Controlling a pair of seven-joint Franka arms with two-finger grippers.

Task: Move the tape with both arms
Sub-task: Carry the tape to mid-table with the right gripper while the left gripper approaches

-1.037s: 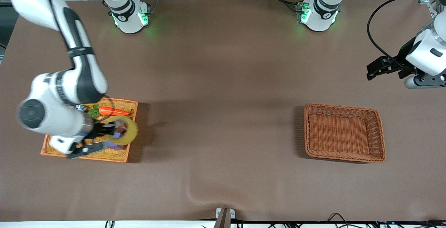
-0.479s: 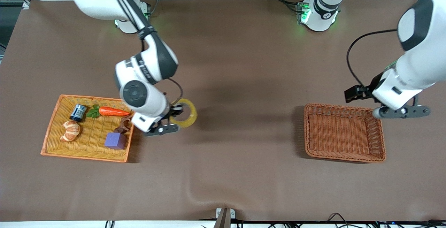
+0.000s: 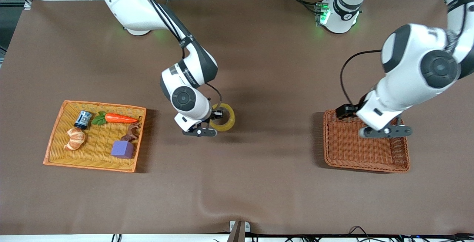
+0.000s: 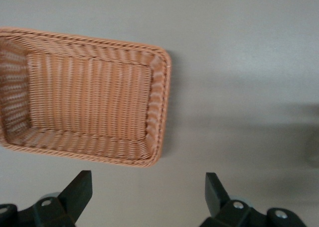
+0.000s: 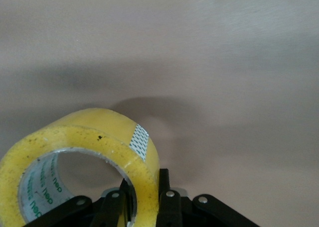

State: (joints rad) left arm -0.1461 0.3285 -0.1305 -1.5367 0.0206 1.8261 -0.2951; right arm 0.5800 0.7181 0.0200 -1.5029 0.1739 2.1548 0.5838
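The left gripper reaches the tape and grabs its free yellow ring wall (image 3: pixel 233 117) next, to transfer the tape into the brown wicker basket (image 3: pixel 366 142).
The tape (image 3: pixel 223 117), a yellowish ring with a grey core, hangs in my right gripper (image 3: pixel 215 117) over the bare middle of the table. In the right wrist view the two fingers pinch the wall of the tape (image 5: pixel 84 152), one inside the ring and one outside. My left gripper (image 3: pixel 385 131) is open and empty, up over the brown wicker basket (image 3: pixel 366 142) at the left arm's end. In the left wrist view its black fingertips (image 4: pixel 79 189) stand wide apart over bare table beside the basket (image 4: pixel 84 110).
An orange wicker tray (image 3: pixel 55 131) at the right arm's end holds a carrot (image 3: pixel 119 118), a croissant toy (image 3: pixel 75 138), a purple cube (image 3: pixel 123 149), a small dark can (image 3: pixel 83 119) and a brown piece (image 3: pixel 130 134).
My right gripper has carried the tape down from above the orange tray and across toward the table's middle. My left arm has swung in and come over the brown basket.
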